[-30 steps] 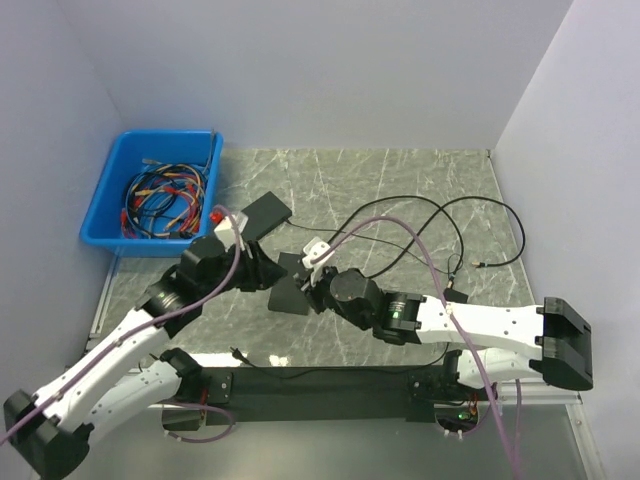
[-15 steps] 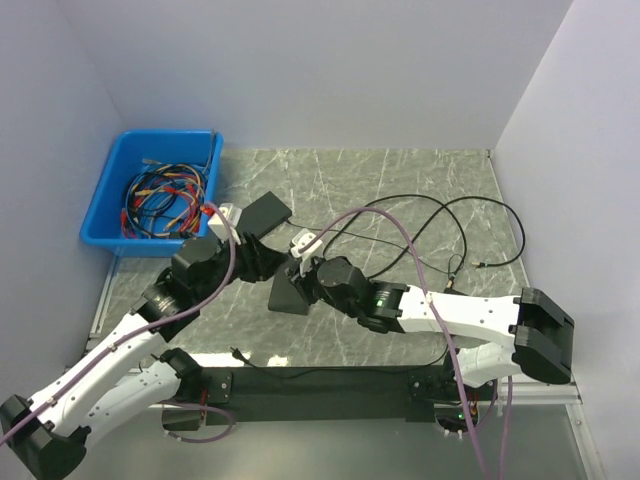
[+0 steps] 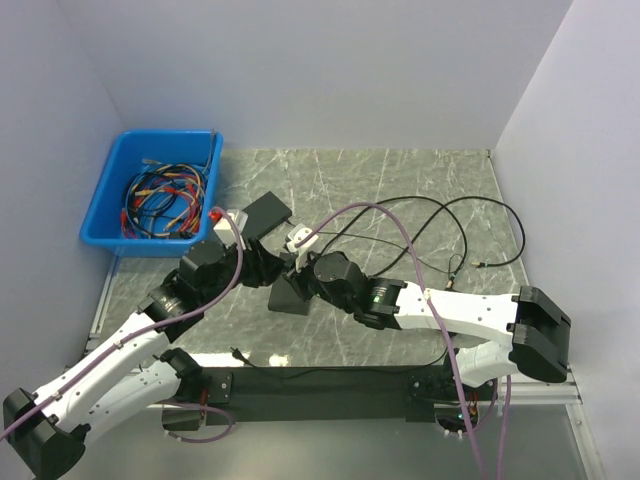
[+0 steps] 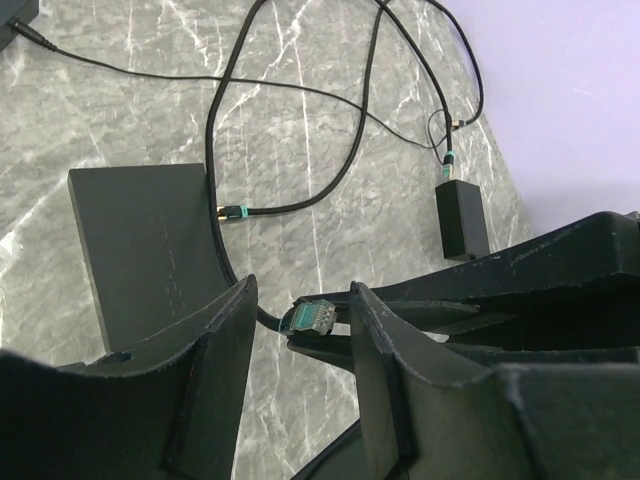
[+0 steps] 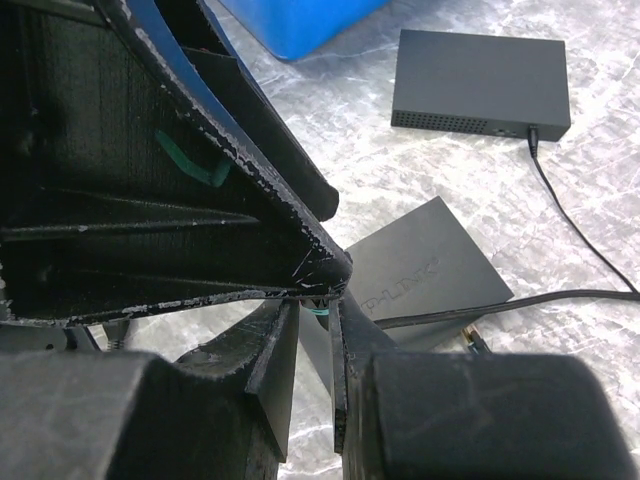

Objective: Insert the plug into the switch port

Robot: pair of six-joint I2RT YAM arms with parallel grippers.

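Observation:
The plug's clear head is between my fingers, and they reach just past the head, so my left gripper should close on it.
The plug (image 4: 312, 316), a clear network plug with a teal boot on a black cable (image 4: 330, 185), is pinched in my right gripper (image 5: 314, 312), whose thin black fingers (image 4: 400, 318) reach in from the right in the left wrist view. My left gripper (image 4: 301, 298) is open, one finger on each side of the plug and not touching it. The switch (image 3: 289, 294), a flat black TP-Link box, lies just below the tips of both grippers (image 4: 140, 250) and shows in the right wrist view (image 5: 425, 268). Its ports are hidden. In the top view the two grippers meet above it, left (image 3: 262, 265) and right (image 3: 293, 268).
A second black box (image 3: 265, 212) lies behind the switch with a cable plugged into it (image 5: 480, 80). A blue bin (image 3: 155, 190) of coloured cables stands at the back left. Loose black cable loops (image 3: 450, 230) and a small black adapter (image 4: 462, 220) lie to the right.
My right gripper has moved left and back with the plug, bringing it between my left gripper's open fingers. My left gripper shifted slightly toward it.

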